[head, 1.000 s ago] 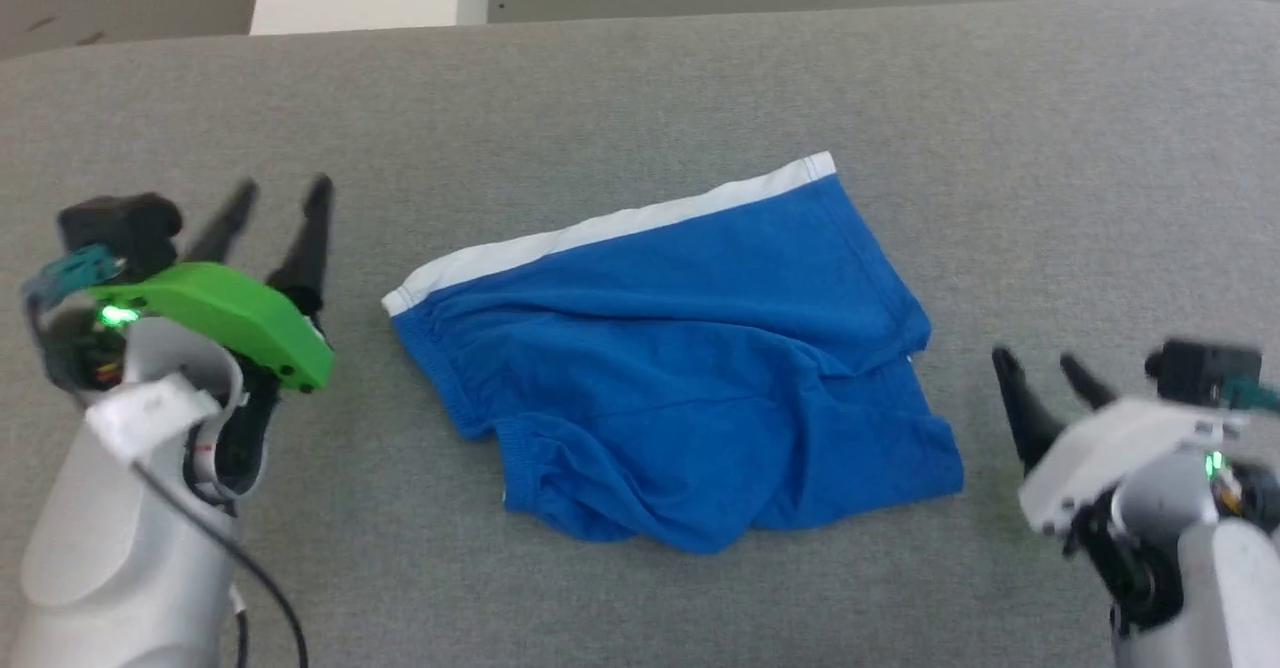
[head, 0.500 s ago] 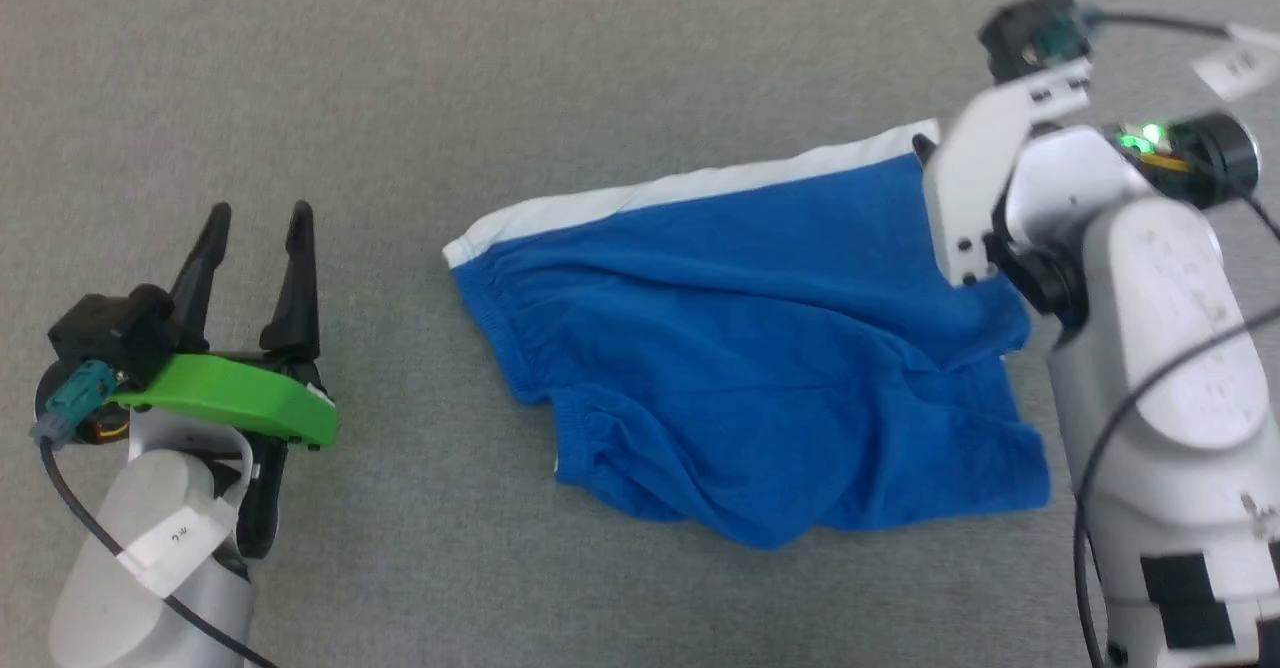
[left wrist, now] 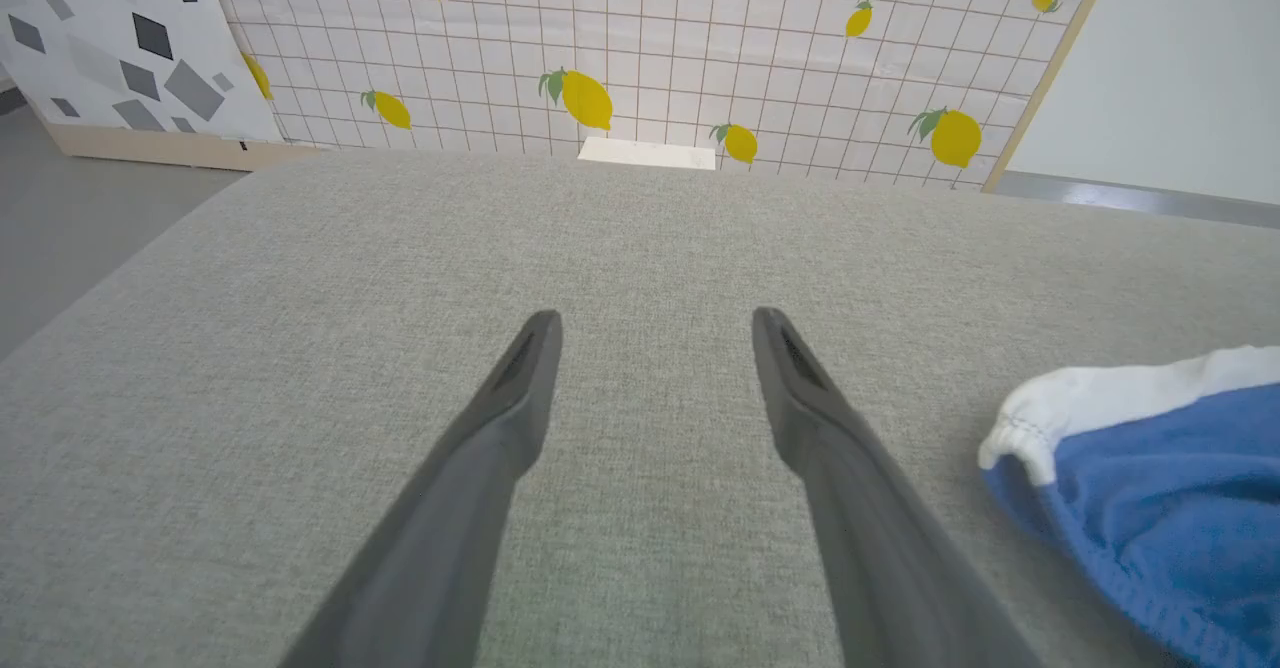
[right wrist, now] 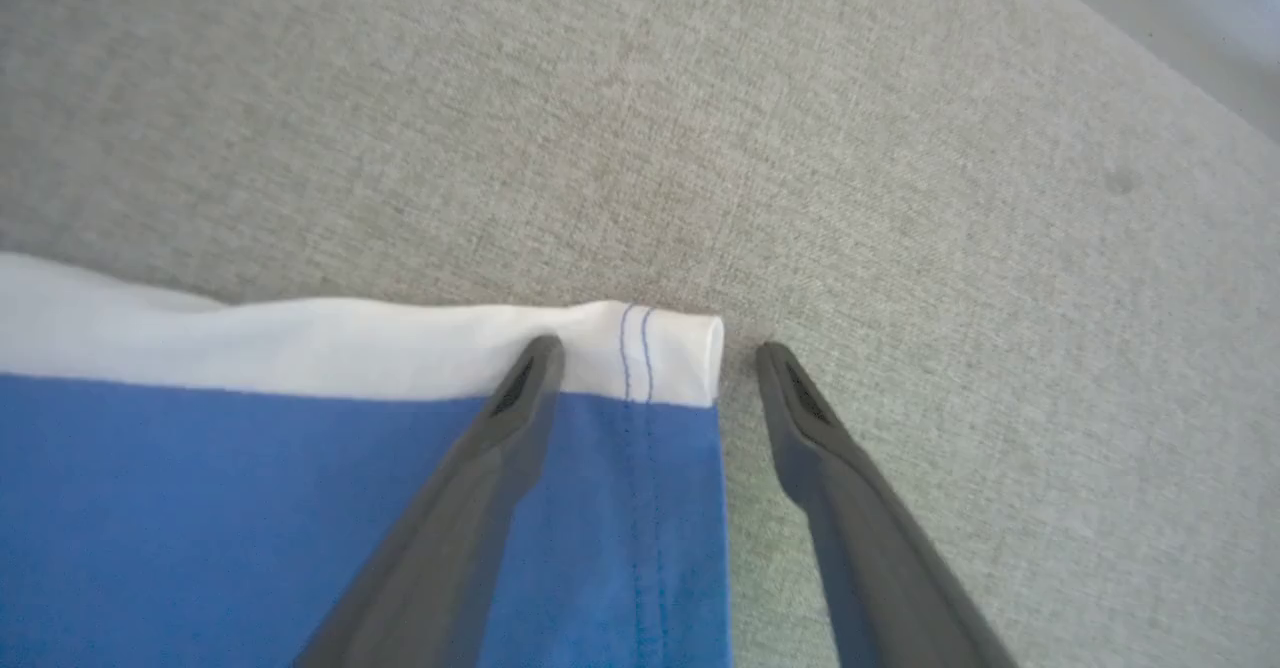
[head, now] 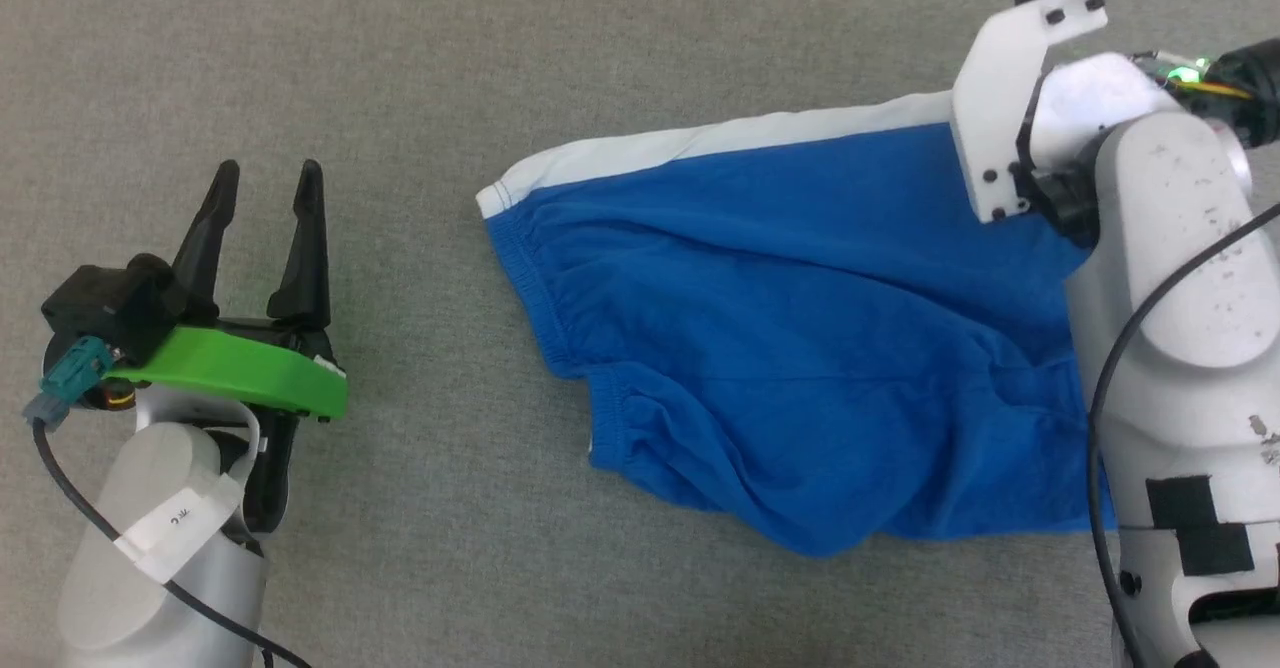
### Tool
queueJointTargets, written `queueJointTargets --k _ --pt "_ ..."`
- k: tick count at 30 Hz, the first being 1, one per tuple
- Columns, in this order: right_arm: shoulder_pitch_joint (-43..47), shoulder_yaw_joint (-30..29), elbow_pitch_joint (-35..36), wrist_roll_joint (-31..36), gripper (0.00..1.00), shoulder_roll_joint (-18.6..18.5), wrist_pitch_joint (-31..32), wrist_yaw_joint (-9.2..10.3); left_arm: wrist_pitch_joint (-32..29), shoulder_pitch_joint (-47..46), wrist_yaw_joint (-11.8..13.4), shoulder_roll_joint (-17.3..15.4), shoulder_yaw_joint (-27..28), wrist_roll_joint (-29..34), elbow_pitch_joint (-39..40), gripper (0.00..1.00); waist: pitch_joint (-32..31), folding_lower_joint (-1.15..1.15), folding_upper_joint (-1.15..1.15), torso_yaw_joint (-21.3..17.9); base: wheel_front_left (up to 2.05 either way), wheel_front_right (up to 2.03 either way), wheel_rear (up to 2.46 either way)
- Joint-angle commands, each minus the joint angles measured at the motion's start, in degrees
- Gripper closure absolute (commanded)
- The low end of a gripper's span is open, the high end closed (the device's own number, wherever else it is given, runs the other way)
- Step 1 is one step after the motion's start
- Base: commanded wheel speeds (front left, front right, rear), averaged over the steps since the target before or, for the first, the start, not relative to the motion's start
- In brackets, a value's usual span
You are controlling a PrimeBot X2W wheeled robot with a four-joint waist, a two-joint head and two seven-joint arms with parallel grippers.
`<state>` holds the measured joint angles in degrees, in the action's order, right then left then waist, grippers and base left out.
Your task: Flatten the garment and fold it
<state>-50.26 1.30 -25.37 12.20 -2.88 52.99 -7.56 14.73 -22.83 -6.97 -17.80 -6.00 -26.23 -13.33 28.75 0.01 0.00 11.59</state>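
I should fold the blue shorts, so next I should grab the white side stripe by its corner (head: 497,196) above the gathered waistband with my left gripper.
The garment (head: 800,348), royal-blue shorts with a white side stripe along the far edge, lies rumpled on the grey surface. Its gathered waistband faces left. My right arm (head: 1160,248) reaches over its right side. In the right wrist view the right gripper (right wrist: 657,350) is open, straddling the side stripe's right corner (right wrist: 670,353): one finger over the cloth, the other over the bare surface. My left gripper (head: 267,176) stands open to the left of the shorts, apart from them, and holds nothing. In the left wrist view the left gripper (left wrist: 655,316) has the side stripe's left corner (left wrist: 1040,418) off to its right.
A grey fabric surface (head: 400,68) carries everything, with bare room left of and beyond the shorts. Its far edge meets a lemon-patterned panel (left wrist: 650,38), with a small white block (left wrist: 647,153) at that edge. A black cable (head: 1130,368) hangs along my right arm.
The head camera has tilted down and closer. My right arm swung from the lower right up over the shorts to the side stripe's right corner. The left gripper stays open at the left.
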Motion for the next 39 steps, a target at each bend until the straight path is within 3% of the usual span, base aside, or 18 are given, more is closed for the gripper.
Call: queueJointTargets --k 1,2,3,4,10,18,24,31,32,33,34,39 --pt "0.6 0.2 -1.5 0.2 0.0 0.0 0.9 0.08 0.3 -1.0 -0.2 0.2 0.1 0.5 -0.1 0.0 1.0 -0.01 0.0 0.5 0.0 0.0 0.0" --pt "0.7 0.2 -1.9 -0.1 0.03 0.0 1.5 0.08 0.3 -1.0 -0.3 0.2 0.0 0.4 -0.4 0.0 1.0 -0.01 0.0 0.4 0.0 0.0 0.0" --pt "0.6 0.2 -2.0 -0.5 0.71 0.0 1.9 0.08 0.3 -1.0 -0.3 0.1 -0.2 0.3 -0.7 0.0 1.0 -0.01 0.0 0.3 0.0 0.0 0.0" --pt "0.6 0.3 -2.2 -1.0 1.0 0.0 2.4 0.08 0.3 -1.1 -0.4 0.0 -0.3 0.1 -1.0 0.0 1.0 -0.01 0.0 0.1 0.0 0.0 0.0" --pt "0.3 0.9 -1.5 -2.9 1.0 0.0 3.3 0.08 -4.5 -3.6 -0.5 -1.0 -3.6 -3.2 -1.8 0.0 -0.5 -0.01 0.0 -1.4 0.0 0.0 0.0" --pt "1.4 2.8 -0.5 -4.9 1.0 0.0 2.5 0.08 -28.9 -12.4 -0.5 -3.7 -11.9 -7.0 0.2 0.0 -2.2 -0.01 0.0 -3.2 0.0 0.0 0.0" --pt "2.0 3.7 -0.4 -5.9 1.0 0.0 2.2 0.08 -44.0 -13.8 -0.5 -7.3 -17.7 -10.6 4.7 0.0 -2.2 -0.01 0.0 -4.3 0.0 0.0 0.0" --pt "1.9 5.0 0.5 -7.0 1.0 0.0 1.6 0.08 -47.3 -16.0 -0.5 -7.8 -19.5 -10.6 2.5 0.0 -1.3 -0.01 0.0 -4.9 0.0 0.0 0.0" --pt "1.9 5.2 0.5 -7.2 1.0 0.0 1.5 0.08 -47.1 -16.5 -0.5 -7.5 -19.8 -10.7 1.9 0.46 -1.2 -0.01 0.0 -4.9 0.0 0.0 0.0" --pt "1.9 5.4 0.6 -7.3 1.0 0.0 1.4 0.08 -46.8 -17.0 -0.5 -7.4 -20.2 -10.8 1.5 0.61 -1.1 -0.01 0.0 -5.0 0.0 0.0 0.0" --pt "1.8 5.5 0.5 -7.5 1.0 0.0 1.3 0.08 -46.5 -17.4 -0.5 -7.2 -20.6 -11.3 1.0 1.0 -1.0 -0.01 0.0 -5.1 0.0 0.0 0.0" --pt "1.5 5.9 0.4 -8.4 1.0 0.0 0.0 0.08 -45.3 -18.7 -0.5 -7.8 -22.9 -13.8 -0.6 1.0 -1.5 -0.01 0.0 -5.6 0.0 0.0 0.0"
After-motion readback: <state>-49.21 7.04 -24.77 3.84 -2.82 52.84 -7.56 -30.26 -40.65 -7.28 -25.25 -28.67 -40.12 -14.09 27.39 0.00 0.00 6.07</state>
